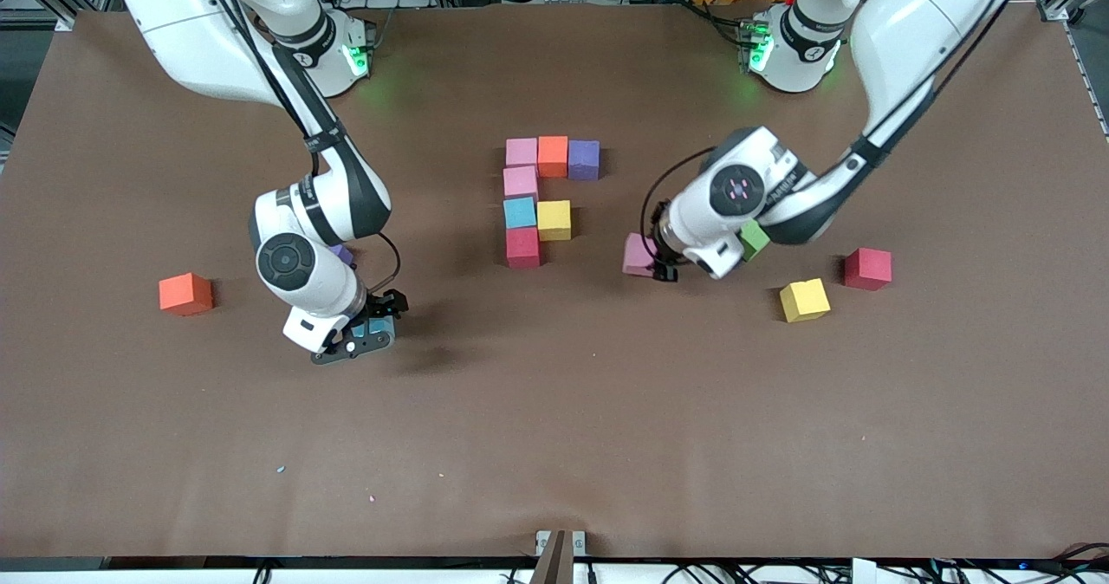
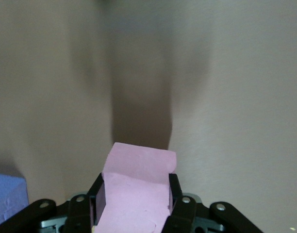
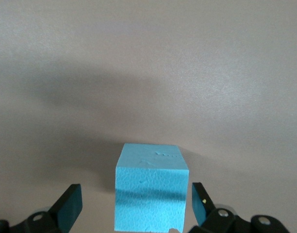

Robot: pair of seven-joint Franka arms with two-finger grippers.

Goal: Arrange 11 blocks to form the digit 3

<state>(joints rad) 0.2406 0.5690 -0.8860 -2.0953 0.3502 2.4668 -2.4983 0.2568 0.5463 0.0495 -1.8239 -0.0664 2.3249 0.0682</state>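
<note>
The right gripper's fingers are above the top of the cyan block in the wrist view and would miss it if they closed now, so the right gripper needs to go lower first, then close on the block.
In the middle of the table stands a partial figure of touching blocks: pink (image 1: 522,152), orange (image 1: 552,156), purple (image 1: 583,159), pink (image 1: 520,182), cyan (image 1: 520,212), yellow (image 1: 554,220) and red (image 1: 523,248). My left gripper (image 1: 657,265) (image 2: 136,194) is shut on a pink block (image 1: 637,253) (image 2: 139,182), low over the table beside the figure, toward the left arm's end. My right gripper (image 1: 371,331) (image 3: 136,208) is open around a cyan block (image 1: 379,326) (image 3: 151,194) on the table. Its fingers (image 3: 71,206) stand clear of the block's sides.
Loose blocks lie about. An orange one (image 1: 185,294) and a purple one (image 1: 343,255), half hidden by the right arm, sit toward the right arm's end. Green (image 1: 754,239), yellow (image 1: 804,300) and red (image 1: 867,269) sit toward the left arm's end.
</note>
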